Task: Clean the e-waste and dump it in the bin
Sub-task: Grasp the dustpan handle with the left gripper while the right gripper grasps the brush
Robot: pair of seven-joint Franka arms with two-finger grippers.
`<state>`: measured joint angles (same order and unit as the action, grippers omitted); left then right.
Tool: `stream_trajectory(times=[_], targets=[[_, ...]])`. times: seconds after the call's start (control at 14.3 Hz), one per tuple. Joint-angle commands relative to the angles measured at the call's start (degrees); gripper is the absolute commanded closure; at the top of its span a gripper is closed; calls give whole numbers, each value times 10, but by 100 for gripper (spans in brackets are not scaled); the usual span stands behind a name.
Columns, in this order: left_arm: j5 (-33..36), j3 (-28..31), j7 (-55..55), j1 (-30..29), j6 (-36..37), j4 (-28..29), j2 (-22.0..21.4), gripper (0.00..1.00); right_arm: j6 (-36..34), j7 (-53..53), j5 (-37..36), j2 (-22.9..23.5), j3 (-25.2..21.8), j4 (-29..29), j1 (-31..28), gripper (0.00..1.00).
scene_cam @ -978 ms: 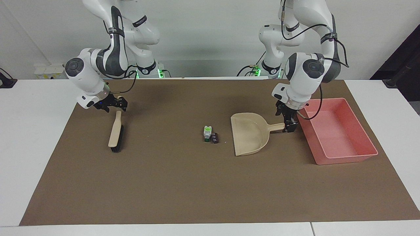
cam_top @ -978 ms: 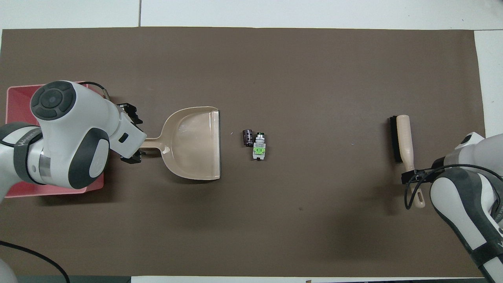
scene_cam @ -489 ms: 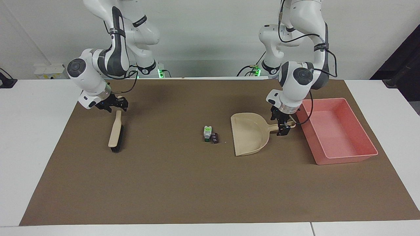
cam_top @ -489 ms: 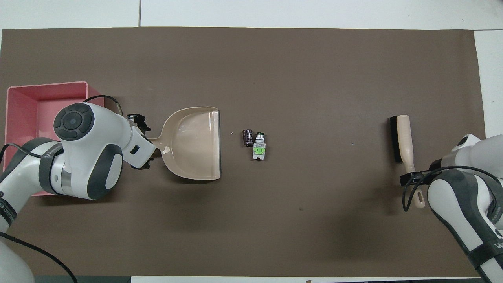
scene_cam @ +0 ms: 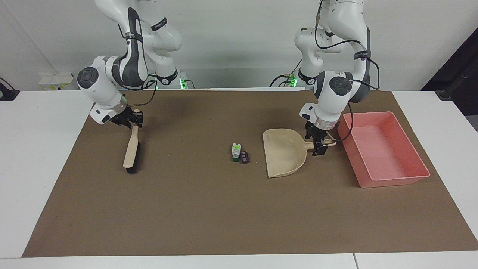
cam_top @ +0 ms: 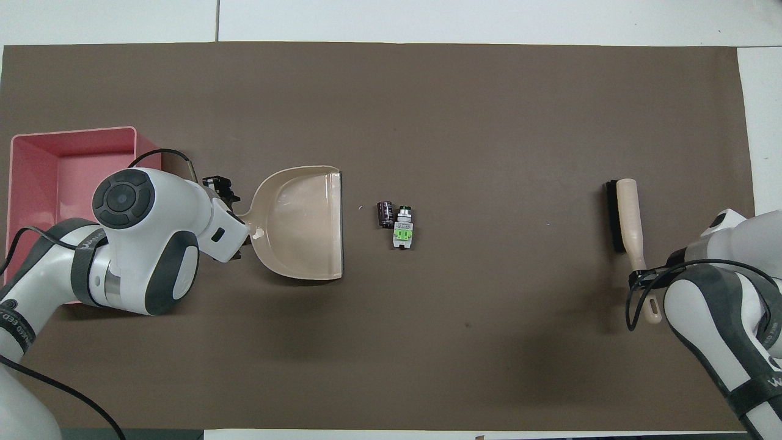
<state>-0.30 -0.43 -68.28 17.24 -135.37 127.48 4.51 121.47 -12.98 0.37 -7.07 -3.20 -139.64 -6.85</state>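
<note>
Next, my left gripper grabs the dustpan by its handle [cam_top: 245, 217], to keep the beige dustpan's wide opening [cam_top: 338, 224] free to take in the e-waste.
The e-waste lies mid-mat: a white bit with green marks [scene_cam: 235, 151] [cam_top: 402, 234] and a dark purple-black block [scene_cam: 245, 157] [cam_top: 385, 214] touching it. The beige dustpan [scene_cam: 283, 157] [cam_top: 302, 223] lies flat beside them, mouth toward them. My left gripper [scene_cam: 317, 145] [cam_top: 228, 219] is low at the dustpan's handle, open, one finger on each side of it. The pink bin [scene_cam: 377, 149] [cam_top: 43, 177] lies beside the dustpan's handle at the left arm's end. My right gripper [scene_cam: 131, 120] [cam_top: 641, 278] is at the handle end of the brush [scene_cam: 131, 151] [cam_top: 629, 220].
A brown mat [scene_cam: 209, 209] covers the white table. The brush lies flat at the right arm's end, its bristles toward the mat's middle. The bin has nothing in it.
My left gripper has moved along the dustpan's handle toward the pan, away from the bin. The right gripper has barely shifted at the brush's handle. Dustpan, brush and e-waste have not moved.
</note>
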Motion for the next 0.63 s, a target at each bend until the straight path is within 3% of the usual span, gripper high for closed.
stream_trajectory(times=[0.0,0.21,0.28,0.56], targets=[[6,3,13,5,-14,15,-10,32,1,-15,8,-15,1,-11,-1,92],[6,3,18,5,-6,15,-10,64,-46,-13,5,-1,5,36,4,100],[6,3,15,5,-6,13,-10,80,-85,-13,2,12,6,70,12,100],[6,3,11,5,22,-12,-10,97,-208,28,-4,38,6,183,74,100]])
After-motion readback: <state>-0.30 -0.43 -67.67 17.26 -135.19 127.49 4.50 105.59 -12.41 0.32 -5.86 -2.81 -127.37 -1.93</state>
